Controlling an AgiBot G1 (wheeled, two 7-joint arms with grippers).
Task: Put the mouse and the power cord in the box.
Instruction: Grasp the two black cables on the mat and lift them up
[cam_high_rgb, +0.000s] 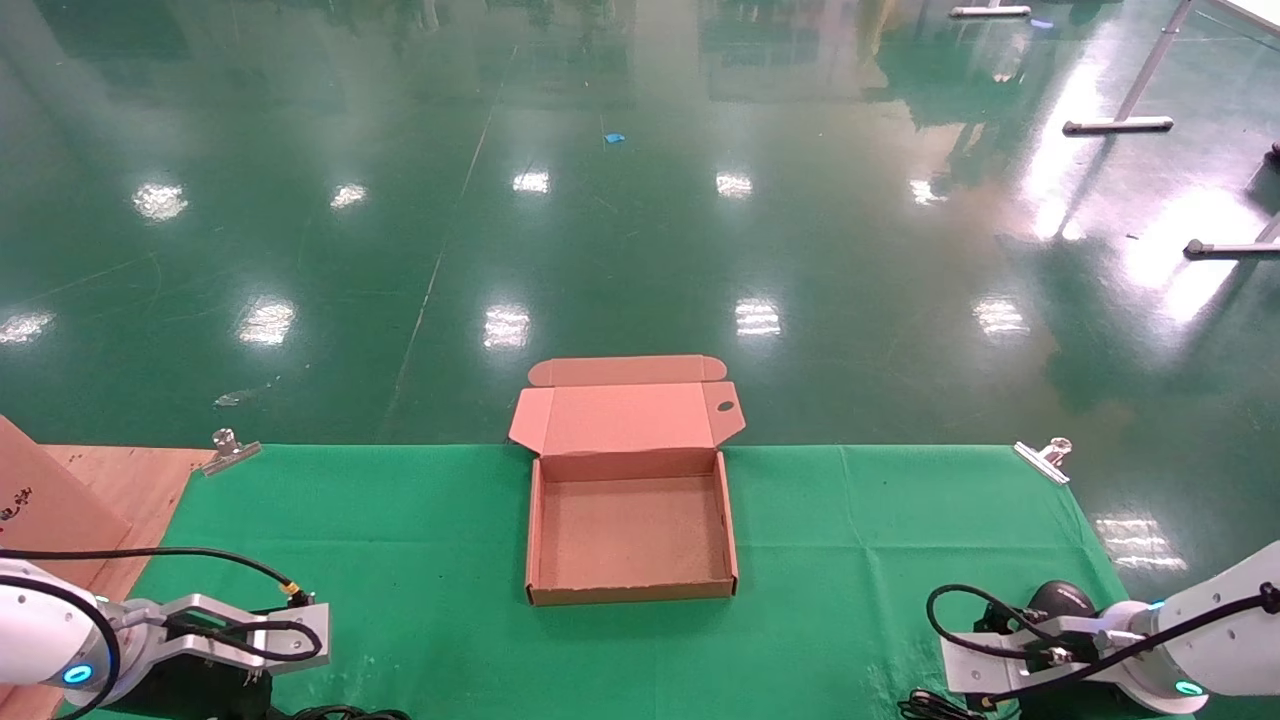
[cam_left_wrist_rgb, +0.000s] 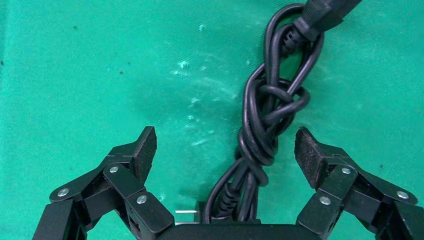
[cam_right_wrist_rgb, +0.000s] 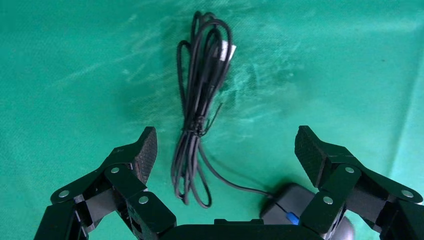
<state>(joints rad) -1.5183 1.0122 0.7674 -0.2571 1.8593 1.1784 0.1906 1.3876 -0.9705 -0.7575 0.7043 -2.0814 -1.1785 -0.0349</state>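
Note:
The cable's slack loops fan out at both its ends, so my right gripper next needs to grab the mouse's coiled cable by its tied middle (cam_right_wrist_rgb: 195, 129).
The brown cardboard box (cam_high_rgb: 545, 520) lies open and empty at the middle of the green cloth, lid flap leaning back. At the front left the knotted black power cord (cam_left_wrist_rgb: 265, 120) rests on the cloth, and my left gripper (cam_left_wrist_rgb: 225, 150) hovers open over it, one finger on each side. The black mouse (cam_right_wrist_rgb: 295, 200) with a blue scroll wheel lies at the front right, also seen as a dark hump (cam_high_rgb: 1062, 597) behind the right wrist. Its thin bundled cable (cam_right_wrist_rgb: 197, 110) stretches away from it. My right gripper (cam_right_wrist_rgb: 225, 150) hangs open above the cable and mouse.
Metal clips (cam_high_rgb: 228, 448) (cam_high_rgb: 1045, 458) pin the cloth's far corners. A wooden board (cam_high_rgb: 110, 480) shows at the left edge. Beyond the table is shiny green floor with table legs (cam_high_rgb: 1118, 125) far right.

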